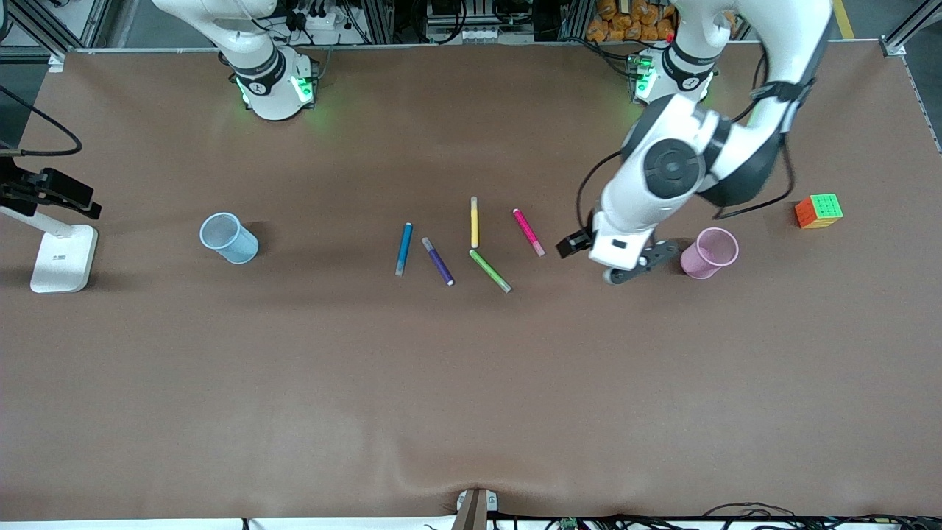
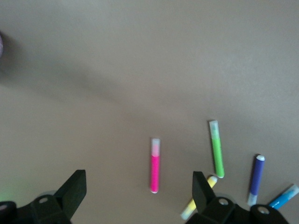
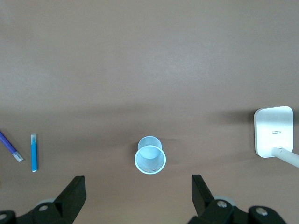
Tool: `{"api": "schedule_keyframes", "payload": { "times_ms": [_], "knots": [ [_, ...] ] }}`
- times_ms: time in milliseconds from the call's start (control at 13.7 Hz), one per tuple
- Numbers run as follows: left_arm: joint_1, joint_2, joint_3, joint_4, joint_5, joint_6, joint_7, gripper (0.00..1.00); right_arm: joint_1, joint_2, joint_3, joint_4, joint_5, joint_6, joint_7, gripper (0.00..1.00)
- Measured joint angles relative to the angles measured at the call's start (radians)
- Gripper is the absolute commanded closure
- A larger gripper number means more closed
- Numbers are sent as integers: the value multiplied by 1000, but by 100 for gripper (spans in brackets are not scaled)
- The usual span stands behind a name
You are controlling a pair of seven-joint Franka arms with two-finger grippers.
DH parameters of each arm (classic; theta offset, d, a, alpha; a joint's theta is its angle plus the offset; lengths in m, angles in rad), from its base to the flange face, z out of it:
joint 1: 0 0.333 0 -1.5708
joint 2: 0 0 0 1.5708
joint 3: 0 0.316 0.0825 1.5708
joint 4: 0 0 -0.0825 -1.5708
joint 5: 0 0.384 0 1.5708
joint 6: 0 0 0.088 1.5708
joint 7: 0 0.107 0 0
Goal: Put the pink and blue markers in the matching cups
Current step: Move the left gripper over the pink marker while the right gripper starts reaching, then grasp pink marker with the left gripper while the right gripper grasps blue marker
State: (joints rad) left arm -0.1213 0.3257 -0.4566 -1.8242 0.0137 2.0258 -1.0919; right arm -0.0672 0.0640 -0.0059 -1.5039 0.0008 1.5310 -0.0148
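My left gripper grabs the pink marker by its solid pink body (image 1: 525, 224) next, leaving the pink marker's translucent cap (image 1: 539, 249) free to enter the pink cup.
The pink marker (image 1: 528, 232) lies flat mid-table, and the blue marker (image 1: 403, 249) lies flat among the other markers toward the right arm's end. The light pink cup (image 1: 708, 252) stands near the left arm's end, and the light blue cup (image 1: 228, 238) stands near the right arm's end. My left gripper (image 1: 622, 259) is open and empty, high over the table between the pink marker (image 2: 155, 165) and the pink cup. My right gripper (image 3: 138, 193) is open and empty, high over the blue cup (image 3: 150, 157). The blue marker (image 3: 33, 153) also shows in the right wrist view.
A purple marker (image 1: 438, 260), a yellow marker (image 1: 474, 221) and a green marker (image 1: 490, 270) lie between the blue and pink ones. A colour cube (image 1: 818, 210) sits past the pink cup. A white lamp base (image 1: 62, 258) stands at the right arm's end of the table.
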Motion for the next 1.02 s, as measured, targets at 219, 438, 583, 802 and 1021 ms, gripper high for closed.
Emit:
{"api": "schedule_keyframes", "payload": {
  "times_ms": [219,438,583,802,1021],
  "knots": [
    [-59,53,1,-23,26,36,-158,0,1,60,0,-8,0,-17,0,0],
    [-106,74,0,-105,42,128,-274,0,11,130,3,-9,16,-18,-1,0],
    [-130,75,0,-168,57,191,-315,4,66,149,6,-8,53,-15,19,0],
    [-138,75,1,-226,69,281,-345,10,211,205,12,-9,64,37,179,0],
    [-155,87,1,-259,71,351,-359,18,359,312,14,-11,69,202,264,0]
  ]
}}
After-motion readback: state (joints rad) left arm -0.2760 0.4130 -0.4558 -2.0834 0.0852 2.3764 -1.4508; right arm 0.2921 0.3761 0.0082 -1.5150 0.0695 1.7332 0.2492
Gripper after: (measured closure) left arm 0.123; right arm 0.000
